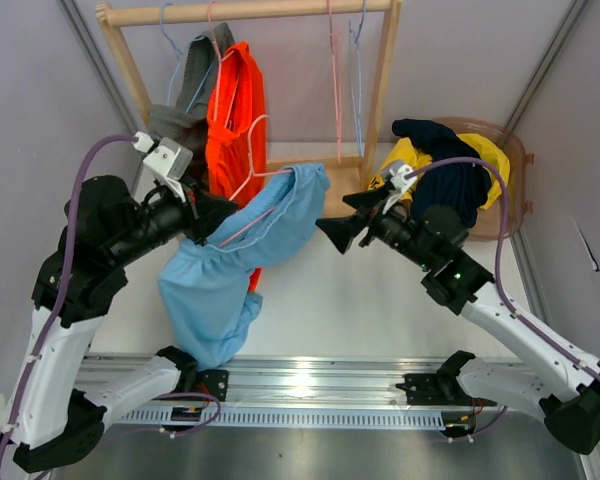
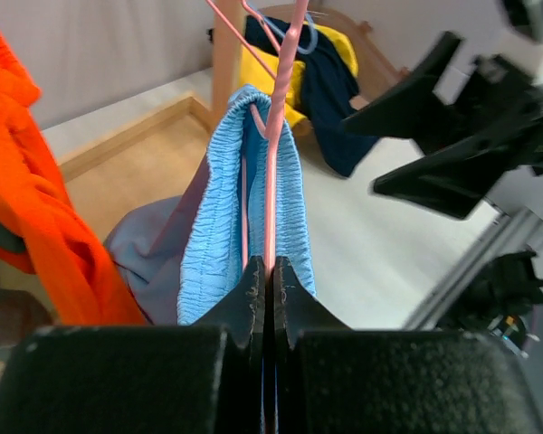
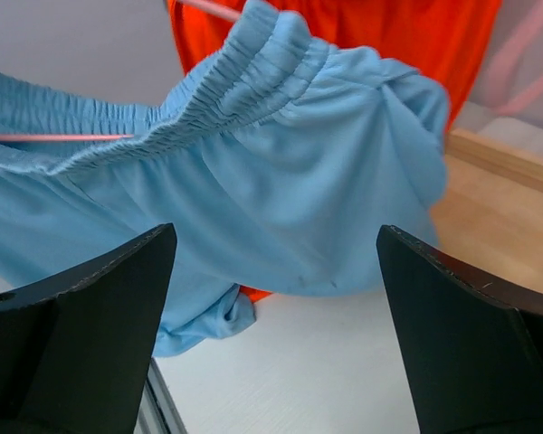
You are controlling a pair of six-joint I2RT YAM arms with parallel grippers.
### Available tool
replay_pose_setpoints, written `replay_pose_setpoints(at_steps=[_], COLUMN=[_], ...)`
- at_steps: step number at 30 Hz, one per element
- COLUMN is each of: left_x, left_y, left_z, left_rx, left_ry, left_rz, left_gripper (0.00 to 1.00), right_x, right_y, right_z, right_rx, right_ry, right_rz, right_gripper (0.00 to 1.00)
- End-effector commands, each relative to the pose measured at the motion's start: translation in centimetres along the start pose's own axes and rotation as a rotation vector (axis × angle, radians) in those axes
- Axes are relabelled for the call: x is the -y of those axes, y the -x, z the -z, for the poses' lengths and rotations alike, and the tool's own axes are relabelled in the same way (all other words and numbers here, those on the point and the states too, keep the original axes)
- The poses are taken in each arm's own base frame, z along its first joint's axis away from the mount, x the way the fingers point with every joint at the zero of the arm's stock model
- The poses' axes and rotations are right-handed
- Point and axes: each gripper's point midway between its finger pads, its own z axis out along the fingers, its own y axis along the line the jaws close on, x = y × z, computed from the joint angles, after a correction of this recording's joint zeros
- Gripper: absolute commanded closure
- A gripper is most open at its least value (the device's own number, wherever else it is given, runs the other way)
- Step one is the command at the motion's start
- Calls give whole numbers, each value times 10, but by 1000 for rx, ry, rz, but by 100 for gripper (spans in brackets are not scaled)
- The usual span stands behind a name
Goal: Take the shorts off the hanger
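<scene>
My right gripper grabs the blue shorts by the cloth below the waistband, on the side farthest from my left gripper, next. Then I pull out the hanger.
The light blue shorts [image 1: 235, 260] hang on a pink hanger [image 1: 252, 215] held out over the table. My left gripper [image 1: 208, 215] is shut on the pink hanger [image 2: 276, 136], with the blue waistband [image 2: 226, 208] around it. My right gripper [image 1: 332, 232] is open, just right of the waistband; the blue cloth [image 3: 281, 181] fills its view beyond the fingers [image 3: 100, 298]. The orange shorts [image 1: 235, 105] and grey shorts [image 1: 185, 85] hang on the wooden rack [image 1: 250, 12]. The yellow shorts [image 1: 405, 155] and dark navy shorts [image 1: 450, 170] lie in a basket [image 1: 505, 190].
Empty pink and blue hangers [image 1: 345, 80] hang at the rack's right side. The rack's wooden post [image 1: 380, 95] stands between the blue shorts and the basket. A metal rail [image 1: 300, 385] runs along the near edge.
</scene>
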Motion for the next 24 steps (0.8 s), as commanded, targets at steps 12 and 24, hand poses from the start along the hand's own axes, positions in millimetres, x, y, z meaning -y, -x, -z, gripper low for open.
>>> replay_pose_setpoints(at_steps=[12, 24], left_x=[48, 79], left_y=[60, 40], left_z=[80, 79], left_rx=[199, 148], left_ry=[-133, -329], left_rz=[-29, 30], left_gripper=[100, 100], right_x=[-27, -22], right_y=[-6, -3], right_z=[-34, -43], right_rx=[23, 74], right_ry=[49, 26], right_rz=[51, 62], right_gripper=[1, 4])
